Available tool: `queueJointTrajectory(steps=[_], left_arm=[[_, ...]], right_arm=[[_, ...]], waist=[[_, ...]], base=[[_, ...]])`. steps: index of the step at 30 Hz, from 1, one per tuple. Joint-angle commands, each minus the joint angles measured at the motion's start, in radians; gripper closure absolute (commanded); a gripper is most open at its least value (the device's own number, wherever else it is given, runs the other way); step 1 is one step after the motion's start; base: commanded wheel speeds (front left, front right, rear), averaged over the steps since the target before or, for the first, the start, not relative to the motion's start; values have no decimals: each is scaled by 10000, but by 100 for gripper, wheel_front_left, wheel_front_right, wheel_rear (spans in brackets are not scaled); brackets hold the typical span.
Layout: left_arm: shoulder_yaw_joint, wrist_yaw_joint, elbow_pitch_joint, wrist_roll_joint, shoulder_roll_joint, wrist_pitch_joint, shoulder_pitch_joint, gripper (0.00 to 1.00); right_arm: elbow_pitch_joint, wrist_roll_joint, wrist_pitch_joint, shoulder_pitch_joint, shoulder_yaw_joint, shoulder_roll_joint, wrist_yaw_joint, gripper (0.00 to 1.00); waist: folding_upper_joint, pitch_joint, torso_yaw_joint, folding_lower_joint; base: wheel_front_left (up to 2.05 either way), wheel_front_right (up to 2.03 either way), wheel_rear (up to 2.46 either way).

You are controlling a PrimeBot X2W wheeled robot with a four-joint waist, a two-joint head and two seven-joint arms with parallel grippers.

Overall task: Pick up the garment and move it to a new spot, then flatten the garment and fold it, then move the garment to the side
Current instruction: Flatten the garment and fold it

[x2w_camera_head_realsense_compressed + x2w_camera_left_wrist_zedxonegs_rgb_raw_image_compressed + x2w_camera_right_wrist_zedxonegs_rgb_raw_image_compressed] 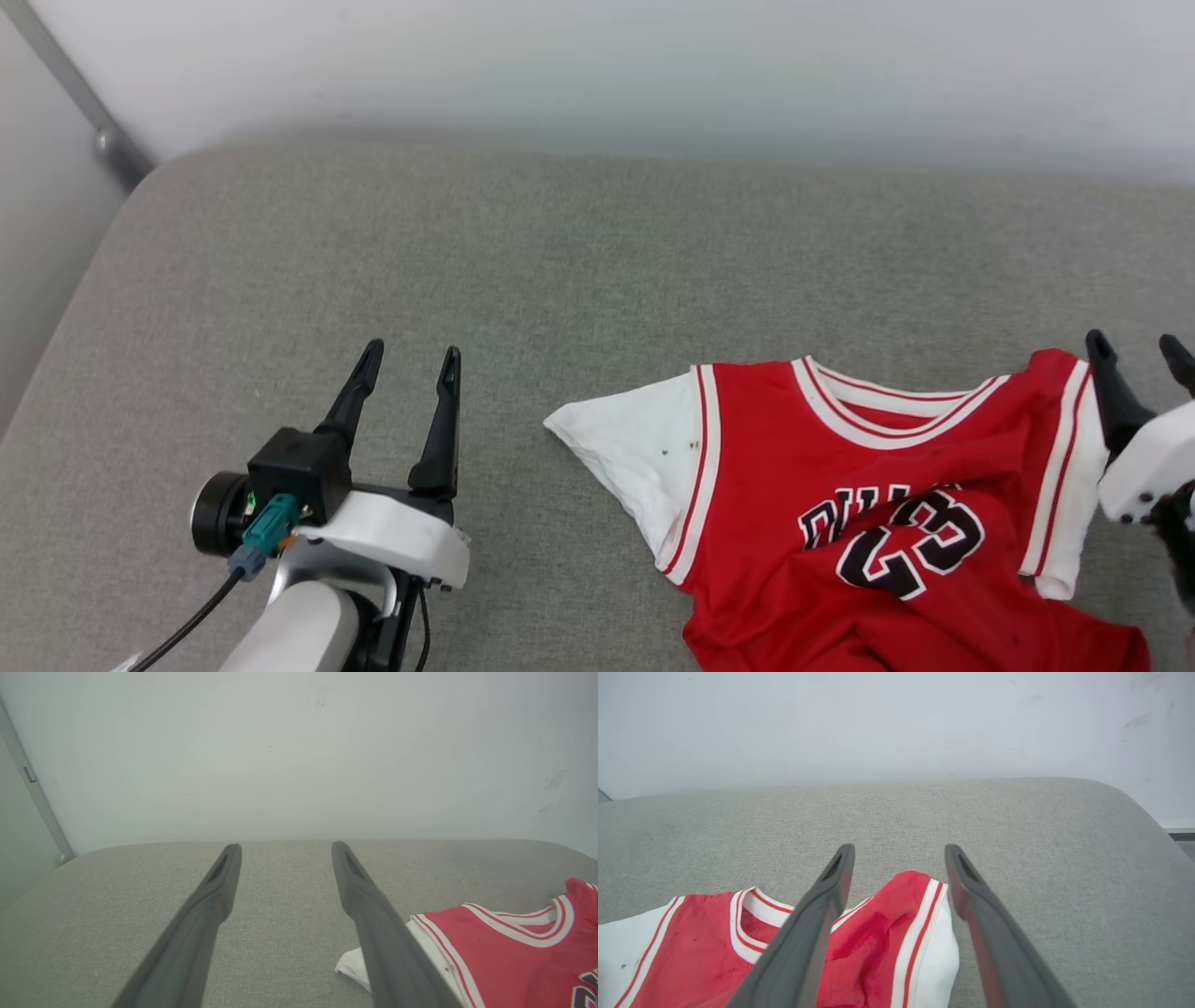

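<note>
My left gripper grabs the garment by the outer corner of its white sleeve [561, 422] next, as the sleeve juts out free while the red chest [767, 448] lies rumpled.
The garment [840, 485] is a red jersey with white short sleeves, striped trim and black letters and numbers. It lies face up and wrinkled on the grey cushion [560, 261] at the lower right. My left gripper [411, 359] stands open to its left, apart from it, fingers [219, 891] over bare cushion, with the garment's [504, 952] white sleeve just beside the right finger. My right gripper [1137, 347] is open at the right edge, over the garment's [887, 933] right shoulder, which shows between and below its fingers [831, 891]. Nothing is held.
A white wall [653, 65] rises behind the cushion. A grey metal post [84, 103] runs down at the far left corner. The cushion's rounded right end [1148, 816] drops off toward the floor.
</note>
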Motion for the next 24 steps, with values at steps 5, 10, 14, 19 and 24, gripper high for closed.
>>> queueJointTrajectory(steps=[5, 10, 14, 19, 24], left_arm=[[108, 222, -131, -104, 320, 228, 487, 0], [264, 454, -184, -141, 608, 447, 844, 0], [300, 557, -201, -199, 735, 596, 1038, 0], [238, 599, -111, -250, 820, 871, 1159, 0], [-57, 325, 209, -209, 892, 1432, 575, 0]], right_arm=[[-1270, -676, -1506, 1364, 438, 456, -7, 0], [-2357, -994, -2012, 2602, 702, 1031, -7, 0], [-2903, -1108, -2091, 3272, 789, 1321, -7, 0], [-3624, -1288, -2026, 4024, 895, 1662, -7, 0], [-4209, -1367, -1807, 4255, 1080, 1868, -7, 0]], waist=[[0, -662, -361, 0], [0, -999, -630, 0], [0, -1151, -773, 0], [0, -1253, -970, 0], [0, -1116, -1152, 0]], base=[[0, 0, 0], [0, 0, 0], [0, 0, 0], [0, 0, 0], [0, 0, 0]])
